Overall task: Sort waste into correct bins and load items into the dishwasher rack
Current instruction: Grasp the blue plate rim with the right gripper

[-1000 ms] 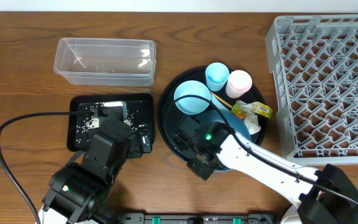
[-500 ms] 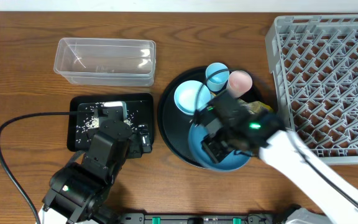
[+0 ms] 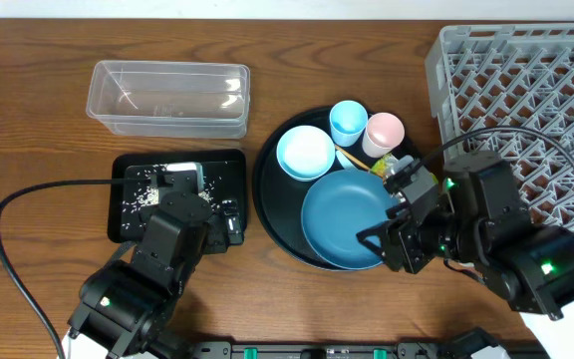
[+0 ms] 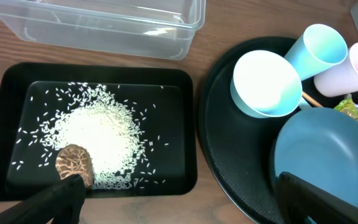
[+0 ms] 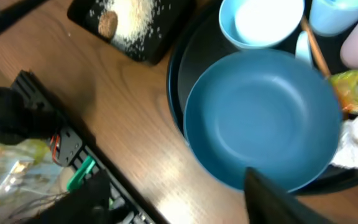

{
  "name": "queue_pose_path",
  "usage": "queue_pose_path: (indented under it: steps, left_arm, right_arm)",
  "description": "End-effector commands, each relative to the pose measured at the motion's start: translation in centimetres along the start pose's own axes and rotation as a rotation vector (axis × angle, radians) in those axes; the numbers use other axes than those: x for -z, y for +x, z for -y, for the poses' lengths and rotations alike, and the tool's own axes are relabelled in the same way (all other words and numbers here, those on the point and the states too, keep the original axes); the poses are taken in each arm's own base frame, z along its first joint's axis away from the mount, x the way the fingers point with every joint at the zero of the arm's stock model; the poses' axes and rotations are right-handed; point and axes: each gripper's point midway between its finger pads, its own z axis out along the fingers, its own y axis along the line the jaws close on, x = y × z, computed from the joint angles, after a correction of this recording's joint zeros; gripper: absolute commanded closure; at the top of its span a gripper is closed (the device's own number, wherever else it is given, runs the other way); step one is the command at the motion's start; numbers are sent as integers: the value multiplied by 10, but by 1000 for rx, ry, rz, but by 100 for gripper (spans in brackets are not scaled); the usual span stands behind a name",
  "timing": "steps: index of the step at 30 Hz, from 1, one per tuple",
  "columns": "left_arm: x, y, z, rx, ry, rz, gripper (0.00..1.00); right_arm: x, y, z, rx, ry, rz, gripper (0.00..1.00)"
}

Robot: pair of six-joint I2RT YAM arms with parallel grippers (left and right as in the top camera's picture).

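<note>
My right gripper should next pinch the large blue plate by its rim (image 3: 363,266), with one finger inside, to tilt it and load it into the rack (image 3: 526,110).
The large blue plate (image 3: 347,219) lies flat on a round black tray (image 3: 270,189), beside the pale bowl (image 3: 306,153), light-blue cup (image 3: 348,122) and pink cup (image 3: 384,131). A yellow-green wrapper (image 3: 391,167) peeks out by my right arm. The white tissue (image 5: 356,140) rests at the plate's rim. My right gripper (image 3: 387,227) hovers open over the plate's near right edge, holding nothing. White rice (image 4: 101,134) and a brown lump (image 4: 74,163) lie in the shallow black tray (image 3: 229,170). Over its near edge my left gripper (image 4: 179,208) stands open and empty. The clear tub (image 3: 167,97) holds nothing. The grey rack (image 3: 526,110) is at the right.
A thin wooden stick (image 3: 353,160) lies on the round tray between the bowl and the wrapper. A black cable (image 3: 28,199) loops across the table at the left. A dark equipment rail (image 5: 61,149) runs along the table's front edge.
My right arm has swung off the plate's left side to its right, uncovering the plate, and its jaws have gone from shut to open. The left arm has not moved.
</note>
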Motion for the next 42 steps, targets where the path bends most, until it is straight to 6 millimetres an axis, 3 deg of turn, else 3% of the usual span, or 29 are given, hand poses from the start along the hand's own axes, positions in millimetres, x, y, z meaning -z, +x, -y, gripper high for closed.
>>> queue_pose_path:
  steps: [1, 6, 12, 16, 20, 28, 34, 42]
  left_arm:
    - [3, -7, -3, 0, -17, 22, 2]
    - [3, -7, -3, 0, -17, 22, 2]
    - [3, -7, -3, 0, -17, 22, 2]
    - [3, -7, -3, 0, -17, 22, 2]
    - [3, -7, -3, 0, -17, 22, 2]
    - [3, -7, -3, 0, -17, 22, 2]
    - [3, -7, -3, 0, -17, 22, 2]
    - [3, -7, -3, 0, -17, 22, 2]
  right_arm:
    - [-22, 10, 2, 8, -17, -89, 33]
    - [-77, 24, 6, 7, -32, -239, 33]
    - [-141, 47, 17, 8, 71, -423, 32]
    - [-173, 64, 31, -23, 187, -502, 32]
    - [-197, 78, 33, -32, 195, -561, 32]
    - [-225, 99, 26, -27, 219, -620, 36]
    - [-230, 104, 28, -20, 270, -626, 64]
    - [-226, 98, 34, -57, 270, -626, 86]
